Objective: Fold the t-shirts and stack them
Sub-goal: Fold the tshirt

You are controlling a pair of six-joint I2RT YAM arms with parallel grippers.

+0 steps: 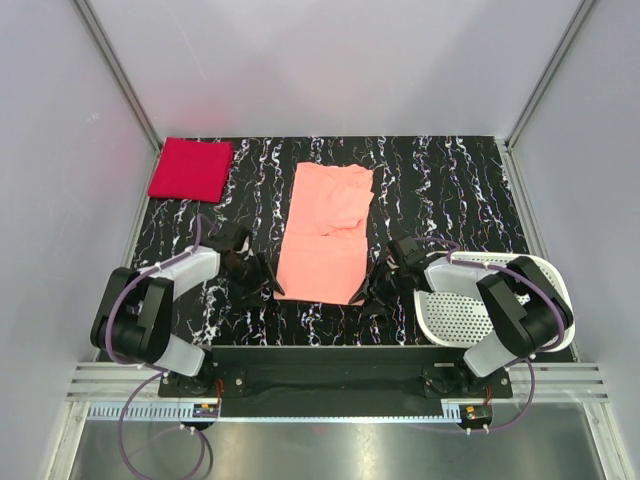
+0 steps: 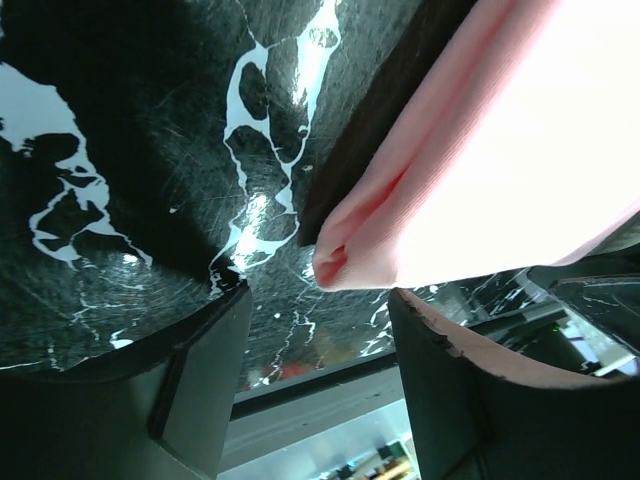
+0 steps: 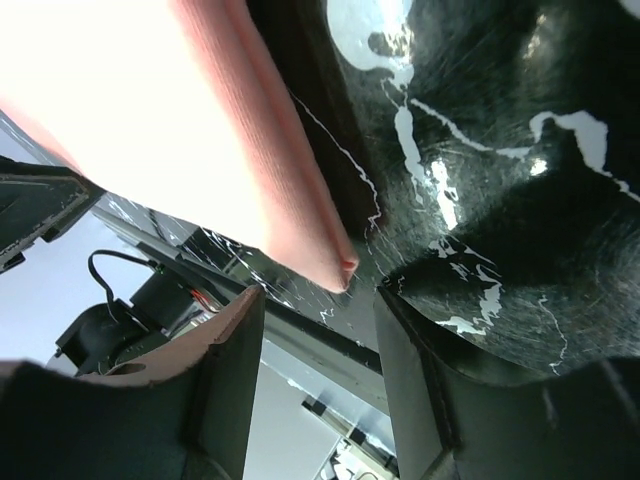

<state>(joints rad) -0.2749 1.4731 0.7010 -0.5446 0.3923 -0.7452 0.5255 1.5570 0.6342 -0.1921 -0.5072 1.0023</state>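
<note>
The salmon t-shirt's near end needs to be folded over. My left gripper should next grab the t-shirt's near corner, opposite the right gripper's corner.
The salmon t-shirt lies partly folded lengthwise in the middle of the black marbled table, sleeves bunched at its far end. The red t-shirt rests as a neat rectangle at the far left. My left gripper is at the salmon shirt's near left corner. In the left wrist view that gripper is open, with the shirt's corner just beyond the gap. My right gripper is at the near right corner. In the right wrist view it is open, with the shirt's corner just ahead of the fingertips.
A white perforated basket sits at the near right, partly under the right arm. The table's near edge and the arms' mounting rail run just behind both grippers. White walls enclose the table on three sides.
</note>
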